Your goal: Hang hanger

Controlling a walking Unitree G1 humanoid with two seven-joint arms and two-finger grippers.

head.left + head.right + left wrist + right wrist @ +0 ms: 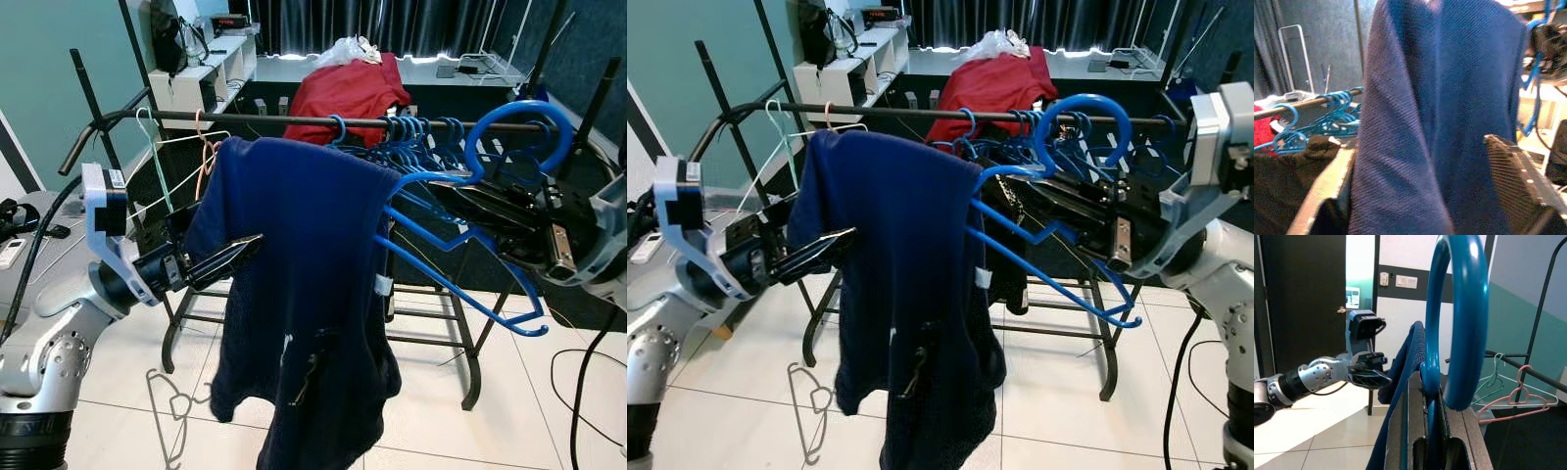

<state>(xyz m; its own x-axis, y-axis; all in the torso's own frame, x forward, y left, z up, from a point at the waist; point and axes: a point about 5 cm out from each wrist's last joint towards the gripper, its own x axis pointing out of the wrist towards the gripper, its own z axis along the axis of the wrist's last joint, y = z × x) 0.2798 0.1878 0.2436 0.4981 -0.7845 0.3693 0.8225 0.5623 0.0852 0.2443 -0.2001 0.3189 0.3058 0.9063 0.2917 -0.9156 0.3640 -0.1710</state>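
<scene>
The dark blue knitted cloth has a fold that stands out while the rest hangs loose. My left gripper will grab it by its folded side edge (223, 230) (1405, 161) next.
My right gripper (1431, 382) is shut on the neck of a blue plastic hanger (519, 122) and holds it up in front of the black rack rail (265, 119), hook upward. The hook is level with the rail but apart from it. A navy garment (294, 294) hangs from the hanger's left arm and droops, its lower end well above the floor. My left gripper (240, 250) reaches in at the garment's left edge. Its fingers (1518, 171) stand apart with the navy cloth (1449, 122) between them.
Several blue hangers (411, 132) crowd the rail's right half, with dark clothes below. Thin green, white and pink hangers (186, 157) hang at its left end. A red cloth (343, 88) lies behind. A grey hanger (171, 401) lies on the tiled floor; cables (578, 382) run at right.
</scene>
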